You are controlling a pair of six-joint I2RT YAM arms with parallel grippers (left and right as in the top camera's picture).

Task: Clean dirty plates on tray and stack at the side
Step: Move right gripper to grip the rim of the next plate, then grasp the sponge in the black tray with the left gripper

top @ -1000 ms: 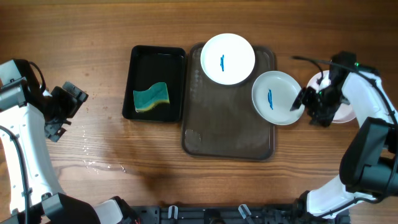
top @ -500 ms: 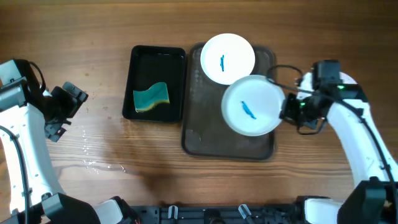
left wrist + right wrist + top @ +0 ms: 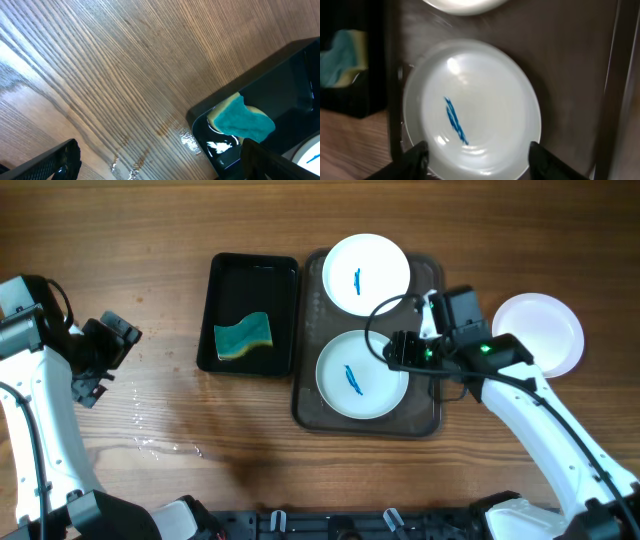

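The yellow bottom of the sponge has to stay free to wipe plates, so the robot's left gripper should next grab the sponge across its middle from the sponge's teal top.
The dark brown tray holds two white plates with blue smears: one at the back and one at the front. A third white plate, with no smear visible, lies on the table to the right of the tray. My right gripper is over the front plate's right rim. In the right wrist view its fingers are wide apart, straddling the near edge of that plate. My left gripper is open and empty over bare wood, left of the black tray.
A glossy black tray left of the brown tray holds a teal and yellow sponge, which also shows in the left wrist view. Water is spilled on the wood at front left.
My right arm has swept left, bringing the smeared plate from the tray's right edge to the tray's front middle. This uncovered the plate on the table at right. The left arm has not moved.
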